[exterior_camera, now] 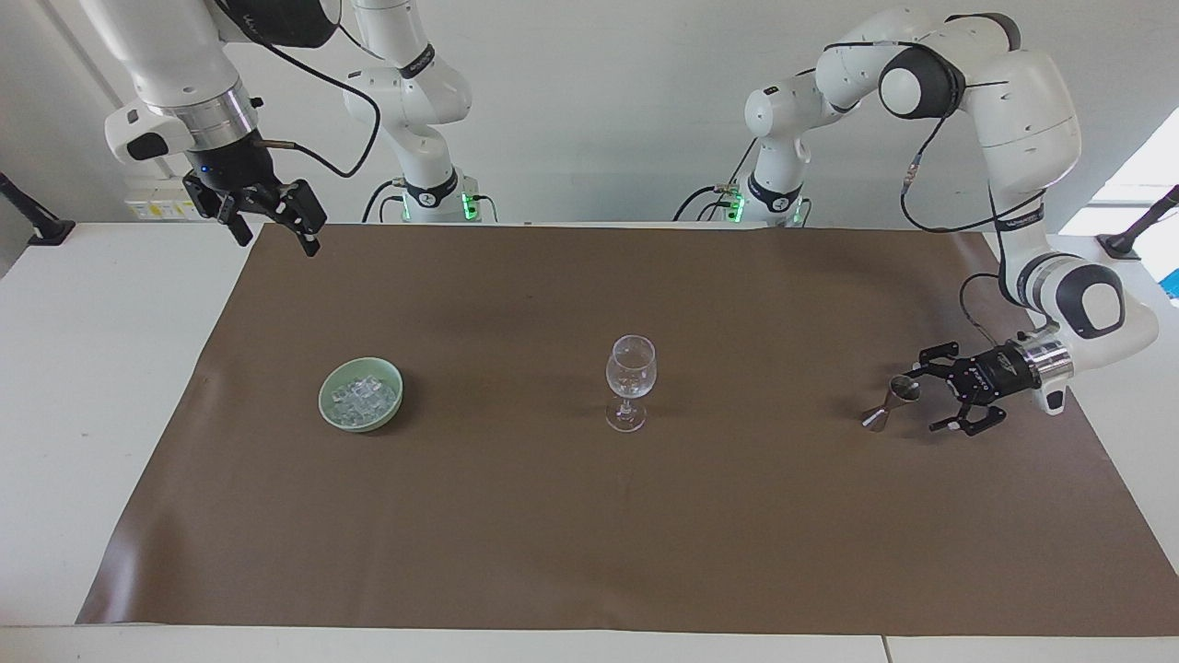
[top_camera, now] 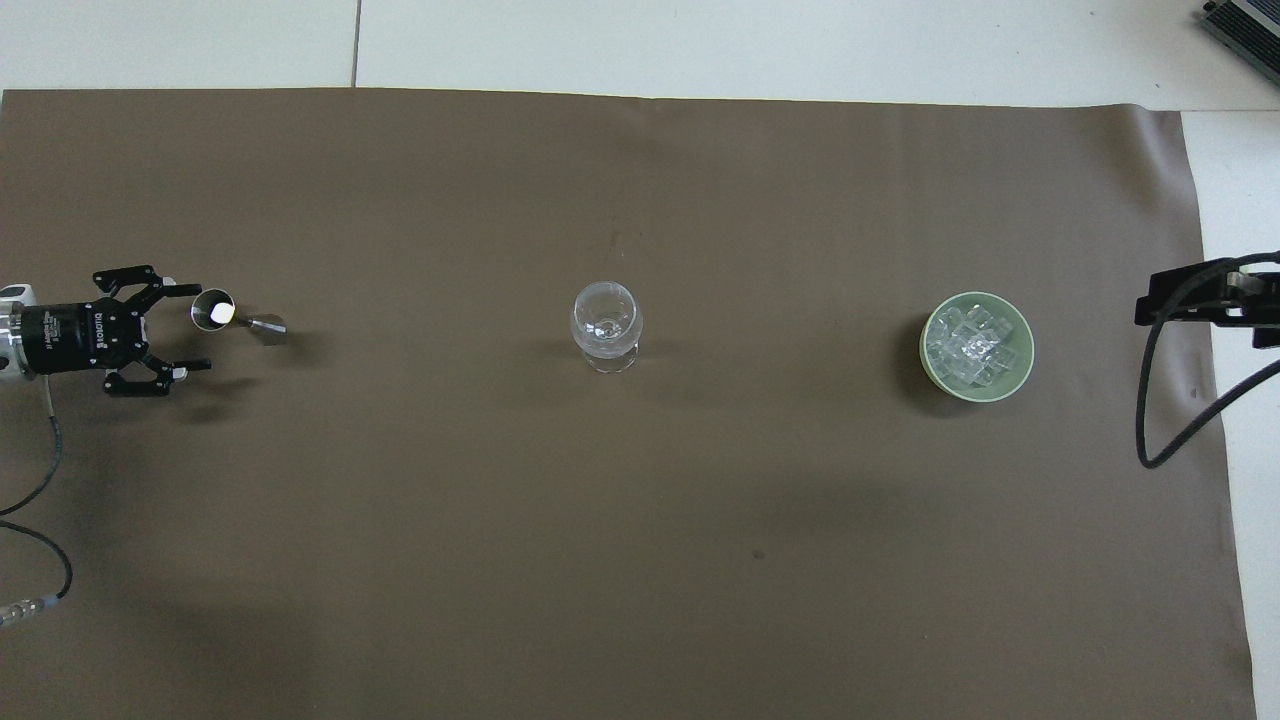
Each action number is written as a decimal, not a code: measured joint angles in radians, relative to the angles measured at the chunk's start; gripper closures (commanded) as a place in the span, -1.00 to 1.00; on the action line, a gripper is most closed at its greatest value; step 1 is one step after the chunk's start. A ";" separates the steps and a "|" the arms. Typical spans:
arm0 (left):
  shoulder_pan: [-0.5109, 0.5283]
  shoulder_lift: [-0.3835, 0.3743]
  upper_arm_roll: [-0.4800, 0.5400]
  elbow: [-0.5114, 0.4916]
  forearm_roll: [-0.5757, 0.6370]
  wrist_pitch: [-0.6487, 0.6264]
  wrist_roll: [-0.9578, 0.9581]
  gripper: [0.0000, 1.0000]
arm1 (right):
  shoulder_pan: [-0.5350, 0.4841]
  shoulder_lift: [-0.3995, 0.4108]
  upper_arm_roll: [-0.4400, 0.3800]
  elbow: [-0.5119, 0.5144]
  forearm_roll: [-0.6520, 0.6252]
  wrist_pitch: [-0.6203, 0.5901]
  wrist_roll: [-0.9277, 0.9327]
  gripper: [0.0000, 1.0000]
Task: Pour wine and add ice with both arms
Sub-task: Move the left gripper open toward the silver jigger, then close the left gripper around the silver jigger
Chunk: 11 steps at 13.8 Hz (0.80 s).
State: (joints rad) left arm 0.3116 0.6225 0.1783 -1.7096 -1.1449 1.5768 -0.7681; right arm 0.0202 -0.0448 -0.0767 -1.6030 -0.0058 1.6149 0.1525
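Note:
The left gripper isn't ready to close and should first move toward the jigger's narrow middle. Its fingers stop short of it in the overhead view, beside the jigger's upper cup, so they would miss if they closed now.
A clear wine glass stands upright mid-mat. Toward the right arm's end sits a green bowl holding ice. At the left arm's end a small metal jigger stands, a white bit showing in its upper cup. My left gripper is low over the mat, turned sideways and open, its fingertips level with the jigger's cup and not gripping it. High by the middle of the mat's edge at the bowl's end, my right gripper hangs open and waits. No wine is in view.
A brown mat covers most of the white table. A black cable loops down from the right arm past the bowl's end of the mat. Another cable trails under the left wrist.

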 measured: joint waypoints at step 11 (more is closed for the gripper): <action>-0.004 0.008 -0.015 -0.106 -0.168 -0.061 0.122 -1.00 | 0.000 0.000 0.000 0.000 0.000 0.000 0.000 -1.00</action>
State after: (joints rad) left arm 0.3076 0.6308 0.1636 -1.8159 -1.3125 1.5159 -0.6459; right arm 0.0202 -0.0448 -0.0767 -1.6030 -0.0058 1.6149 0.1525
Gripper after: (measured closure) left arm 0.000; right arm 0.000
